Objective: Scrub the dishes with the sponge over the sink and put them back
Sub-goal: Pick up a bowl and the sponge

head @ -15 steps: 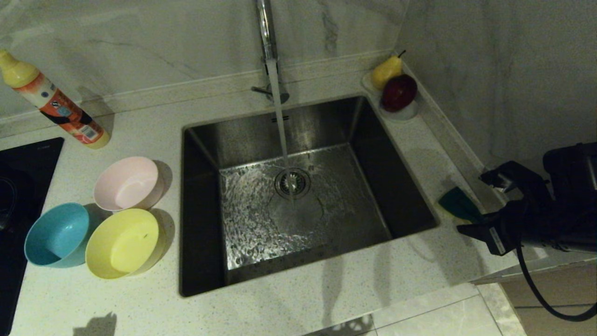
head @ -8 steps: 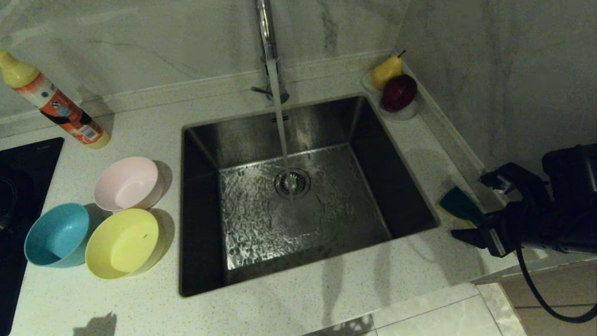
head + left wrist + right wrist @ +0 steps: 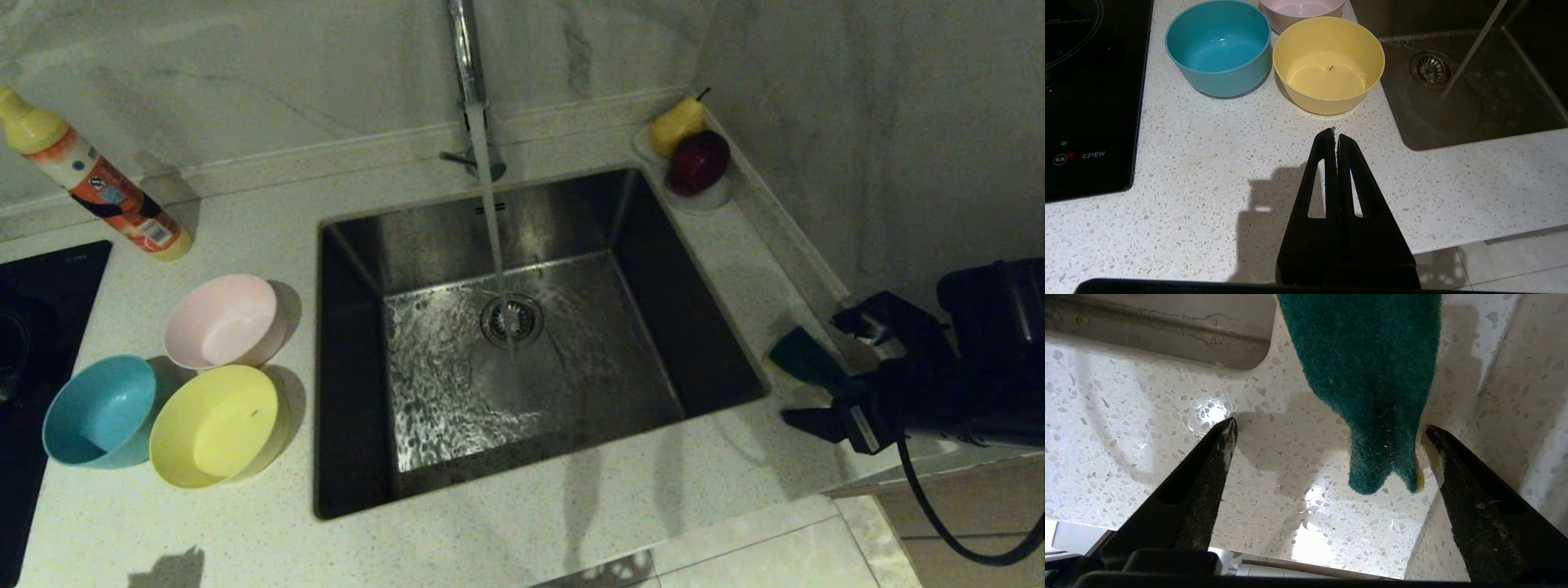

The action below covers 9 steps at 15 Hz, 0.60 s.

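My right gripper grabs the sponge by its narrow pinched end (image 3: 840, 380) next. The reason is that the sponge spreads out wide toward its far half (image 3: 801, 353), nearly filling my open fingertips.
The sponge (image 3: 798, 356) lies dark green side up on the counter right of the sink (image 3: 351, 367). My right gripper (image 3: 815, 369) is open around the sponge's near end. In the right wrist view the sponge (image 3: 1372, 375) reaches in between the spread fingers of the right gripper (image 3: 1331, 428), close beside one of them. The pink bowl (image 3: 222, 320), blue bowl (image 3: 100, 408) and yellow bowl (image 3: 216, 425) stand upright left of the sink. My left gripper (image 3: 1336, 134) hangs shut and empty over the counter in front of the yellow bowl (image 3: 1329, 61).
Water runs from the chrome tap (image 3: 465, 49) onto the sink floor just in front of the drain strainer (image 3: 512, 320). A detergent bottle (image 3: 98, 184) leans at the back left. A white dish with a pear and a red apple (image 3: 718, 198) sits at the back right. A black hob (image 3: 49, 278) is at the left, with a wall close on the right.
The right gripper's jaws have spread wider, the nearer finger swinging away from the sponge. The sponge stays on the counter. The left arm and the bowls have not moved.
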{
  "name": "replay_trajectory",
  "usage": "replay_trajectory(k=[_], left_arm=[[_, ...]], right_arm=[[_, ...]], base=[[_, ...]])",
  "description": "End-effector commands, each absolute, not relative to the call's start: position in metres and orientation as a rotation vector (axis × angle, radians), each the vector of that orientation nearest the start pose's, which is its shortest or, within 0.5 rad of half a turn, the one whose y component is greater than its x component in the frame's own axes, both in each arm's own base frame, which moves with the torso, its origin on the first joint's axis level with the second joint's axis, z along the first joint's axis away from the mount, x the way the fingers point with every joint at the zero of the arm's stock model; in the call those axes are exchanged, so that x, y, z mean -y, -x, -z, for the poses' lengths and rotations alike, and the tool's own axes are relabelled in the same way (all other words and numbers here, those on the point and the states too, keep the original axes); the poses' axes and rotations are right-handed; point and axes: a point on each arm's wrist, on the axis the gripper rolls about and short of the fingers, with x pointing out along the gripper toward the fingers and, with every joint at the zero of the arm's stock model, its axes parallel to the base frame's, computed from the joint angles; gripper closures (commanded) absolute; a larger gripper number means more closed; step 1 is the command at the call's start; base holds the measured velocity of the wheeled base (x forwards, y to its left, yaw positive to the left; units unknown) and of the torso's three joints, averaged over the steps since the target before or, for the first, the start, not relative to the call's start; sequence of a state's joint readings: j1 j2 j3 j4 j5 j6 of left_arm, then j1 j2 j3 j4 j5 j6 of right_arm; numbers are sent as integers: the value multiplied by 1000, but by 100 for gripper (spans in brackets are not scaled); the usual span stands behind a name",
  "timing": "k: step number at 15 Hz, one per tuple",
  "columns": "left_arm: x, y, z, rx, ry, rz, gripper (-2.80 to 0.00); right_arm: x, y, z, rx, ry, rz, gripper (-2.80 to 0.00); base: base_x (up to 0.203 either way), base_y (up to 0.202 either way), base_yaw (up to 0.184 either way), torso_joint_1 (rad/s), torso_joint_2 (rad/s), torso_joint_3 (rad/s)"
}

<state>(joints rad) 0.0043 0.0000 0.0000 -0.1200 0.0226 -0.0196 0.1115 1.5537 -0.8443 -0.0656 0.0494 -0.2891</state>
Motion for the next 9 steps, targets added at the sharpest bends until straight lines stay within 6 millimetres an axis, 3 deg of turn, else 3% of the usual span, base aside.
replay_trajectory(k=[1,7,8,9], left_arm=[[0,20,-77,81,21,-27,0],[0,20,-77,81,21,-27,0],[0,20,-77,81,21,-27,0],[0,20,-77,81,21,-27,0]], right_arm=[[-30,-259,-179,-627,299,-251,-280],[-30,-259,-180,-624,299,-250,-280],[-30,-259,-179,-626,299,-250,0],[-30,-259,-179,-628,300,-251,0]], base=[[0,0,0,0,0,0],[0,0,0,0,0,0],[0,0,0,0,0,0],[0,0,0,0,0,0]])
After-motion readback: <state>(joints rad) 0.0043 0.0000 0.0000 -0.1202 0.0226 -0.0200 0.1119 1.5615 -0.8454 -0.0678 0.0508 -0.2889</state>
